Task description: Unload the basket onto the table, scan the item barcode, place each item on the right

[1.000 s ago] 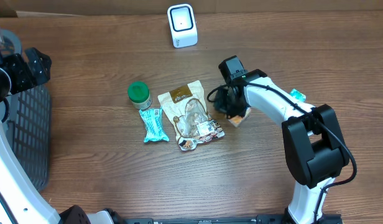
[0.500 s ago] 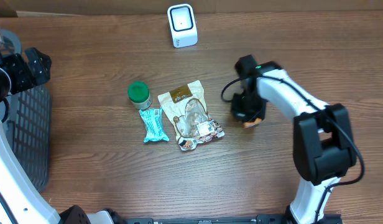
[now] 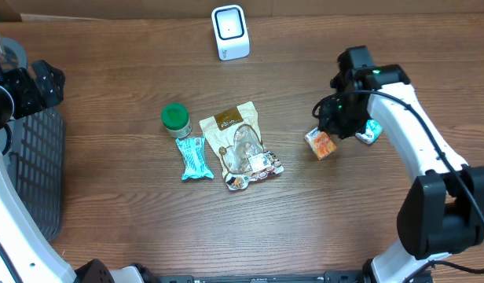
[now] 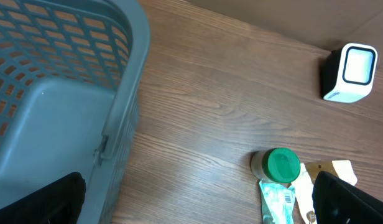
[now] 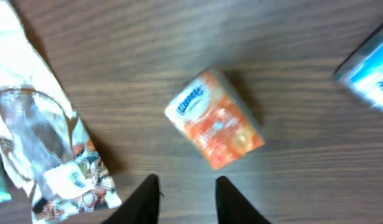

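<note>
The right gripper will scan the tissue pack's barcode, so it will next grab the orange tissue pack by the end away from its round logo [image 3: 326, 150] [image 5: 237, 145] and leave the rest of the pack uncovered.
An orange tissue pack [image 3: 321, 144] lies on the wooden table, right of the pile of goods. My right gripper [image 3: 338, 120] hovers just above and right of it. In the right wrist view the orange pack [image 5: 216, 124] sits ahead of the gripper [image 5: 186, 186], whose jaws are open with only bare table between them. The white barcode scanner [image 3: 230, 32] stands at the far edge, also seen as the white scanner [image 4: 350, 71] in the left wrist view. My left gripper [image 4: 194, 208] is wide open and empty near the basket.
A grey basket [image 3: 34, 173] stands at the left edge. A green-lidded jar [image 3: 175, 118], a teal bar wrapper [image 3: 193, 157] and a clear snack bag [image 3: 238, 145] lie mid-table. A blue packet [image 3: 372, 131] rests under the right arm.
My right arm carried the orange pack to the right, away from the snack bag, then opened and let it go onto the table. The left arm has not moved.
</note>
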`<state>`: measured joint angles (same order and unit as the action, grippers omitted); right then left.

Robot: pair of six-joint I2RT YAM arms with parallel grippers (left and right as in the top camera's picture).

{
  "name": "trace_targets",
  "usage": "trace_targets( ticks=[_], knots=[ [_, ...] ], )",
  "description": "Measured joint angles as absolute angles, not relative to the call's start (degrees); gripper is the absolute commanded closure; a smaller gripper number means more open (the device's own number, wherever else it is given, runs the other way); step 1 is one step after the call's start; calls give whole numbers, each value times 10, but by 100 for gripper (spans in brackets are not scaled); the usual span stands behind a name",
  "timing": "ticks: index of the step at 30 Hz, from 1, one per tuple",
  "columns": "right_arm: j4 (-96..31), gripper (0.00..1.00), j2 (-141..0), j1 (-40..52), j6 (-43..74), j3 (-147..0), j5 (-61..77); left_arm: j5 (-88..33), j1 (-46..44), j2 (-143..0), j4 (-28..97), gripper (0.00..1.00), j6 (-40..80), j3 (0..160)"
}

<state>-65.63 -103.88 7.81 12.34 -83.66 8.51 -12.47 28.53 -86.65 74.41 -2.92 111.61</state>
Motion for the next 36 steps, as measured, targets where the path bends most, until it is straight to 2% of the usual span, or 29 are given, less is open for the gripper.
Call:
trace_targets(
  ticks=[1, 2, 4, 8, 17, 32, 36],
  knots=[
    [-647, 57, -1039, 71, 117, -834, 86, -125, 285, -867, 744, 1, -29, 1116],
    [-635, 44, -1039, 62, 103, -827, 88, -125, 285, -867, 744, 0, -29, 1116],
    [-623, 35, -1039, 52, 96, -815, 91, -125, 285, -867, 744, 1, -29, 1116],
    [-596, 32, -1039, 30, 64, -780, 123, -125, 285, -867, 743, 0, -29, 1116],
    [-550, 34, -1039, -1, 12, -741, 193, -125, 285, -867, 744, 0, -29, 1116],
    [-519, 54, -1098, -31, 1, -709, 206, -125, 285, -867, 746, 0, -29, 1116],
    [-521, 57, -1110, -37, -1, -708, 209, -125, 285, -867, 746, 1, -29, 1116]
  ],
)
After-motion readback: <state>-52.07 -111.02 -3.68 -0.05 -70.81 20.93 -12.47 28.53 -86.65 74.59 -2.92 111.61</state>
